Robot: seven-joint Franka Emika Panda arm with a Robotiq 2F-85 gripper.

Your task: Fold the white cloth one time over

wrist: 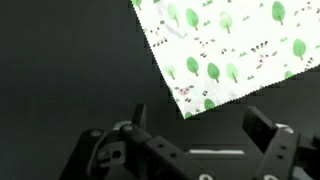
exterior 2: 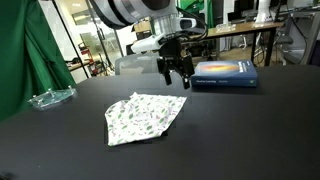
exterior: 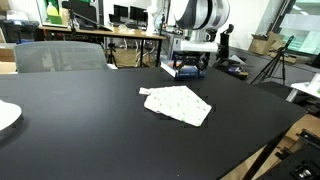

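Note:
The gripper next needs to pick up the white cloth (exterior: 178, 103) by its corner near the blue book and leave the rest flat, so that the cloth can be folded over.
The white cloth (exterior: 178, 103) lies flat on the black table (exterior: 90, 130), thin and slightly wrinkled, with a small green and dark print. It shows in both exterior views (exterior 2: 145, 116) and fills the upper right of the wrist view (wrist: 230, 50). My gripper (exterior 2: 176, 72) hangs open and empty above the table, just beyond the cloth's far edge and near the blue book (exterior 2: 225, 73). In the wrist view the two fingers (wrist: 200, 125) stand wide apart over bare table, with a cloth corner just ahead of them.
A blue book (exterior: 187, 69) lies behind the gripper. A white round plate (exterior: 6, 115) sits at the table's edge. A clear glass dish (exterior 2: 50, 97) sits near a green curtain (exterior 2: 25, 50). Chairs and desks stand behind the table.

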